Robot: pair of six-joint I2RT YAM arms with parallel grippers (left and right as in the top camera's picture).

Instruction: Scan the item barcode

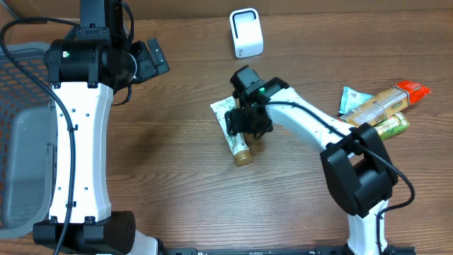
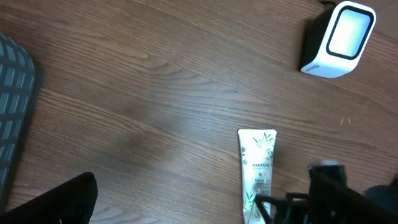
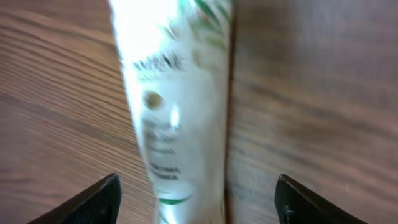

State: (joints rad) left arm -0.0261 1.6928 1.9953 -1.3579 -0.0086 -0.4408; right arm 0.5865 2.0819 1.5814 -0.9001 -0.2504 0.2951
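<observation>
The Pantene tube should be grabbed next by my right gripper across its long sides, toward the gold cap (image 1: 236, 138) (image 3: 191, 200), so that its bottom can be turned over for barcode scanning.
A white Pantene tube (image 1: 233, 140) with green leaf print and a gold cap lies flat on the wooden table, cap toward the front. It also shows in the left wrist view (image 2: 257, 167) and fills the right wrist view (image 3: 177, 106). My right gripper (image 1: 252, 122) hangs low over the tube's middle, open, with both fingers (image 3: 93, 202) well apart from the tube's sides (image 3: 196, 186). The white barcode scanner (image 1: 246, 33) stands upright at the back (image 2: 339, 37). My left gripper (image 1: 153, 59) is open and empty at the back left, both fingers (image 2: 62, 202) in view in the left wrist view.
A grey mesh basket (image 1: 21, 127) sits at the left table edge (image 2: 12, 93). Several packaged items (image 1: 382, 106), including an orange-tipped pack and a teal pouch, lie at the right. The right arm's base (image 1: 357, 173) stands at the front right.
</observation>
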